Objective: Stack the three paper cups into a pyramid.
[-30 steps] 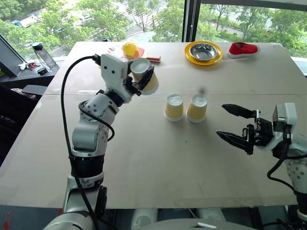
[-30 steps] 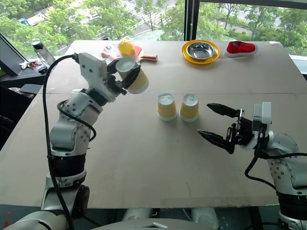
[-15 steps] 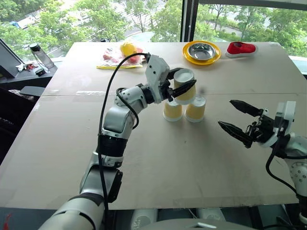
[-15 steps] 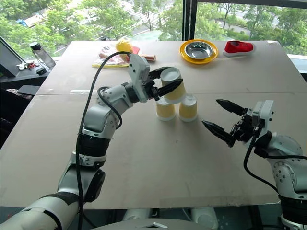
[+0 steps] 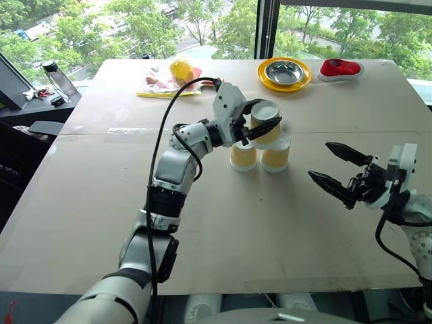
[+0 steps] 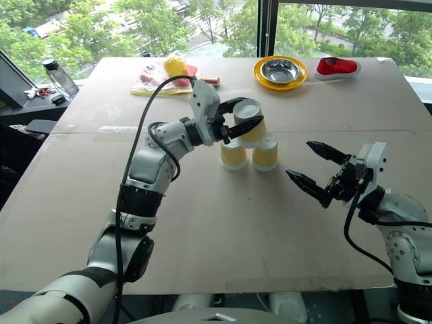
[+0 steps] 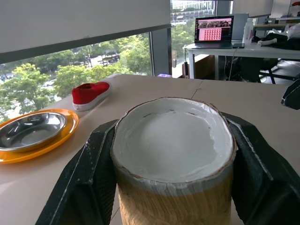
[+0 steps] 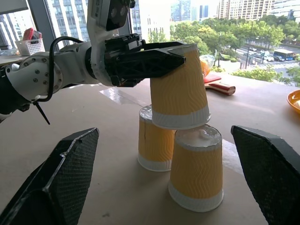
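Note:
The upper cup's lower rim is on the tops of the standing cups and the upper cup would stand, so I should now release the upper cup (image 5: 265, 121) (image 7: 174, 164) with my left gripper.
Two paper cups stand upside down and side by side at mid-table, the left cup (image 5: 244, 156) close to the right cup (image 5: 275, 154). My left gripper (image 5: 264, 116) is shut on the third paper cup (image 8: 180, 93), also upside down. Its rim is right at the tops of the two lower cups, over the gap between them, in a pyramid shape. In the left wrist view the black fingers (image 7: 89, 178) clamp both sides of this cup (image 7: 173, 154). My right gripper (image 5: 320, 160) hovers open and holds nothing, to the right of the cups.
A steel bowl in a yellow plate (image 5: 286, 73) and a red shoe (image 5: 341, 68) lie at the table's far edge. A yellow ball on a plastic bag (image 5: 179, 71) is at the far left. A bottle (image 5: 58, 77) stands beyond the table's left side.
My left arm has carried its cup rightward and down, from left of the pair to directly on top of them. The right gripper has stayed open in nearly the same place.

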Action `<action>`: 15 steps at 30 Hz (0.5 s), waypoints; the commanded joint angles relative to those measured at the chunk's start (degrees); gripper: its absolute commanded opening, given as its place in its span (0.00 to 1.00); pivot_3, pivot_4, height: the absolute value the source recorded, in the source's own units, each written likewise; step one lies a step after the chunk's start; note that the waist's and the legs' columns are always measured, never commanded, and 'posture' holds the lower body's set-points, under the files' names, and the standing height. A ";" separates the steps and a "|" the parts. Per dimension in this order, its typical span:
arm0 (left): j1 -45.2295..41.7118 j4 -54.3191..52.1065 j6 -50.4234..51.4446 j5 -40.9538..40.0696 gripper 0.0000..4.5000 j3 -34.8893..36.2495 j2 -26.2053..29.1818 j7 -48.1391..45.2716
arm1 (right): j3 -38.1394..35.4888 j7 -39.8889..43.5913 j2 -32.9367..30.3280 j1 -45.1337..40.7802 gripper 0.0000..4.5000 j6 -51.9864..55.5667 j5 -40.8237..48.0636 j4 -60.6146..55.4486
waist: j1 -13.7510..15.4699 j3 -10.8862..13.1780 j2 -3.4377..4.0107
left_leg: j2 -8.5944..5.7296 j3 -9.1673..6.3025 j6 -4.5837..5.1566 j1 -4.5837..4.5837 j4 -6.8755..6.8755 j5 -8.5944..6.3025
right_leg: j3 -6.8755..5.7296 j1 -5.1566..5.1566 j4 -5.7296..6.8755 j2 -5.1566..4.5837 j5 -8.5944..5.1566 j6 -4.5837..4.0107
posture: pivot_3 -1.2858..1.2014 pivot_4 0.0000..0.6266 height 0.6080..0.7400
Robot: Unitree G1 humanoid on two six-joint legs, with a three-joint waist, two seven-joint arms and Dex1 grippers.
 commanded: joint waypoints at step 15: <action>-1.04 -2.07 -3.01 -0.49 0.97 1.59 -1.05 -0.93 | -1.00 -0.36 -0.64 -2.44 1.00 -0.13 1.17 -2.20 | 0.01 0.00 0.00 | 0.00 0.00 0.01 0.00 0.03 0.00 | 0.00 0.00 0.02 0.00 0.00 0.00 | 0.52 0.24 1.00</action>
